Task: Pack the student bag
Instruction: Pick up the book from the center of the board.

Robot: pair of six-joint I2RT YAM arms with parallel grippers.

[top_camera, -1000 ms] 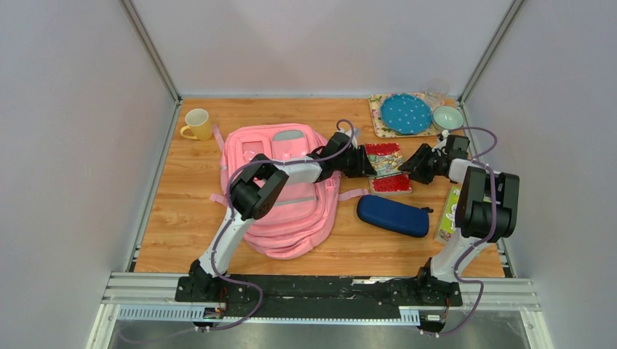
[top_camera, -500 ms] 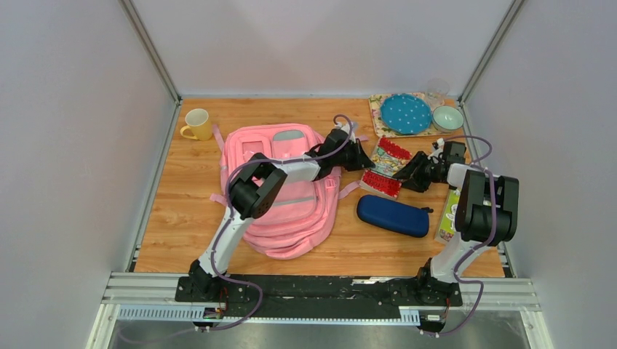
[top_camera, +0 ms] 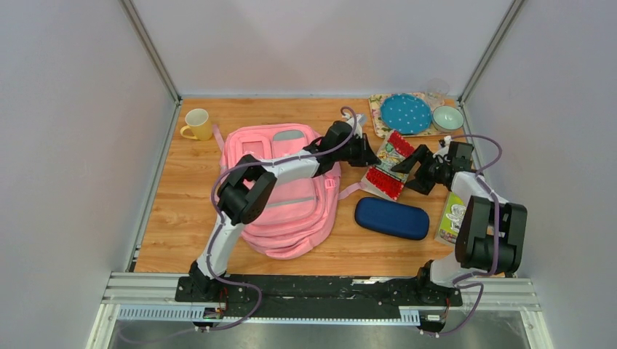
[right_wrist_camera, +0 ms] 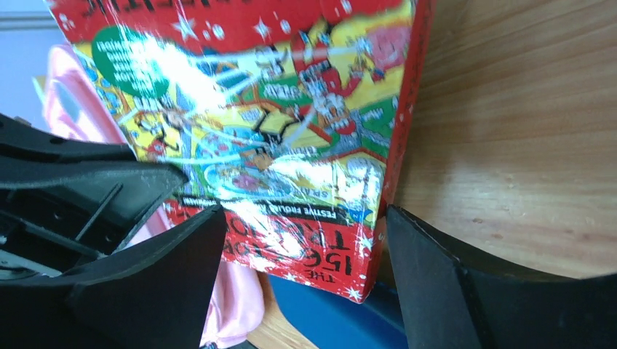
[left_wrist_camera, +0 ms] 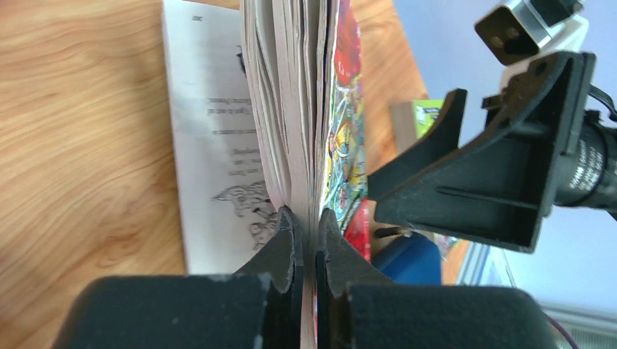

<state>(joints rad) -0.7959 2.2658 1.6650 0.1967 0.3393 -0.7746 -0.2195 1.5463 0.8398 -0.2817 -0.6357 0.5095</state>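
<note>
My right gripper should grab the book by its spine edge (right_wrist_camera: 381,218) next, so my left gripper, which is holding the book's page edge, can let go.
The pink student bag (top_camera: 280,193) lies flat on the left half of the table, and its fabric shows at the left edge of the right wrist view (right_wrist_camera: 64,102). To its right, a book with a red cartoon cover (top_camera: 388,166) is tilted up off the wood. My left gripper (top_camera: 368,154) is shut on the book (left_wrist_camera: 291,109); the jaws (left_wrist_camera: 306,219) pinch the cover and a sheaf of pages, while the back pages hang loose. My right gripper (top_camera: 416,169) is open. Its fingers (right_wrist_camera: 302,233) stand either side of the book's (right_wrist_camera: 255,123) lower corner without pressing it.
A navy-blue zip pouch (top_camera: 391,217) lies just in front of the book. A green box (top_camera: 451,214) sits by the right arm. A yellow mug (top_camera: 196,123) stands at the back left. At the back right a mat holds a blue plate (top_camera: 406,114), a bowl (top_camera: 447,116) and a glass (top_camera: 436,89).
The left gripper closed on the book's edge and raised it from flat to tilted. The right gripper opened wide, letting go of the book's right side and backing off slightly.
</note>
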